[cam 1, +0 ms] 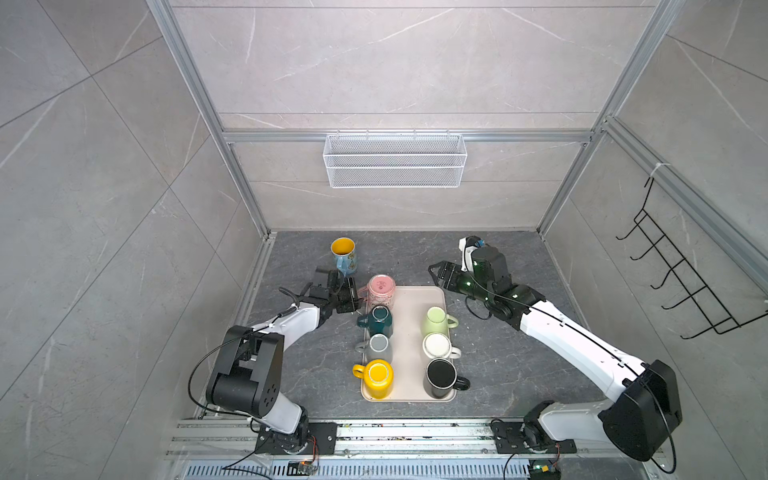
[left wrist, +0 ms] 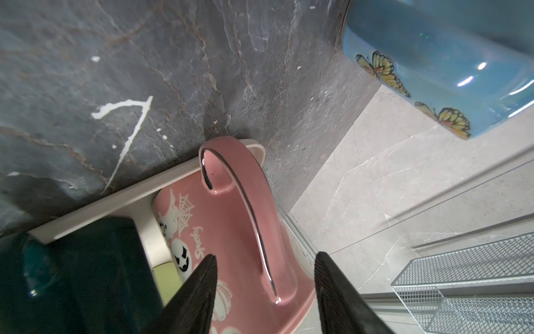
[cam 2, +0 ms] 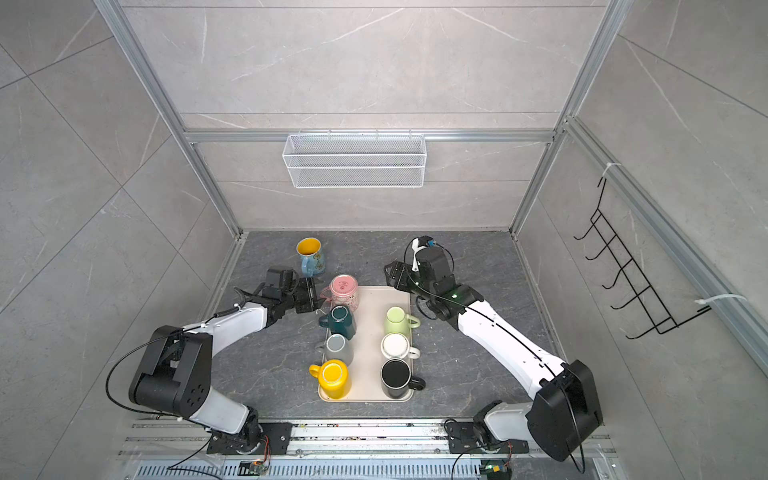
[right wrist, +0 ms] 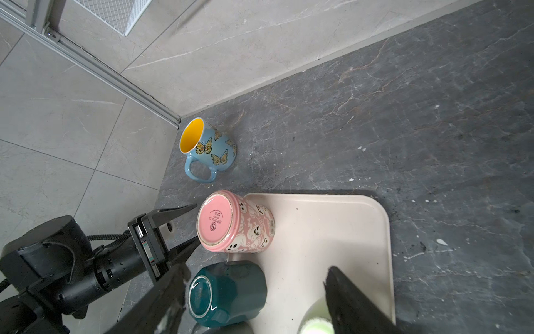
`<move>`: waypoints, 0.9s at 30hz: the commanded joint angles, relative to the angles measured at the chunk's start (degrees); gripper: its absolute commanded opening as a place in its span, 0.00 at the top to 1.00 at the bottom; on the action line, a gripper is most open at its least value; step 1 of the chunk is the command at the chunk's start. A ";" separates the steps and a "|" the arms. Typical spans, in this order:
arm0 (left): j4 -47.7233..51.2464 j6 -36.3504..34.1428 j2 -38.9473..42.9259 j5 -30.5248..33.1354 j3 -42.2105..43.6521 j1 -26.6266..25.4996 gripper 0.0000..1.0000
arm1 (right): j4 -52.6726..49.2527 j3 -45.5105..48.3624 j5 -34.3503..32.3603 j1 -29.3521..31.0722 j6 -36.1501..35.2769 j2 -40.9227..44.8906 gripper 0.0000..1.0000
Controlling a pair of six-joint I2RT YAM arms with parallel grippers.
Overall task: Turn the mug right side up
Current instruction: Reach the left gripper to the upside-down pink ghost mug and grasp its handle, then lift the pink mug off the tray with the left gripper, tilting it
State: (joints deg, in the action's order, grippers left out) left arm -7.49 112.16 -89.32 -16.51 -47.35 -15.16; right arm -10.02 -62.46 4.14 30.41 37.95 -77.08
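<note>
The pink mug needs to be turned upright. My left gripper will pick it up next by its handle, toward the mug's base, and leave the handle's curve on the rim side free for that.
The pink mug with ghost prints stands upside down, base up, on the far left corner of the cream tray. Its handle points left, off the tray. My left gripper is open, one finger on each side of that handle, with a gap at both. My right gripper hovers open above the tray's far right corner, holding nothing.
A blue butterfly mug stands upright on the table behind my left gripper. Teal, grey, yellow, green, white and black mugs sit upside down on the tray. A wire basket hangs on the back wall.
</note>
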 commanded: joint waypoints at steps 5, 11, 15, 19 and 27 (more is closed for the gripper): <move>-3.64 2.10 -3.22 1.80 -1.80 -0.52 0.44 | 1.06 1.02 0.84 -0.74 0.72 1.41 0.23; -5.87 2.10 -5.38 1.70 -2.44 -0.57 0.48 | 1.20 1.61 0.82 -1.26 0.86 1.75 0.23; -6.44 2.12 -6.11 2.16 -2.52 -0.66 0.51 | 1.15 2.14 0.84 -1.58 0.95 2.11 0.23; -7.23 1.79 -7.13 2.10 -3.04 -0.82 0.55 | 1.28 2.47 0.87 -1.84 1.07 2.19 0.23; -10.18 2.32 -9.28 1.25 -3.34 -1.10 0.59 | 1.32 2.78 0.92 -2.18 1.28 2.29 0.22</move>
State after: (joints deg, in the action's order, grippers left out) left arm -15.07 113.75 -97.67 -15.09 -48.95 -15.90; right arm -9.54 -60.53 4.58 28.47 38.26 -76.18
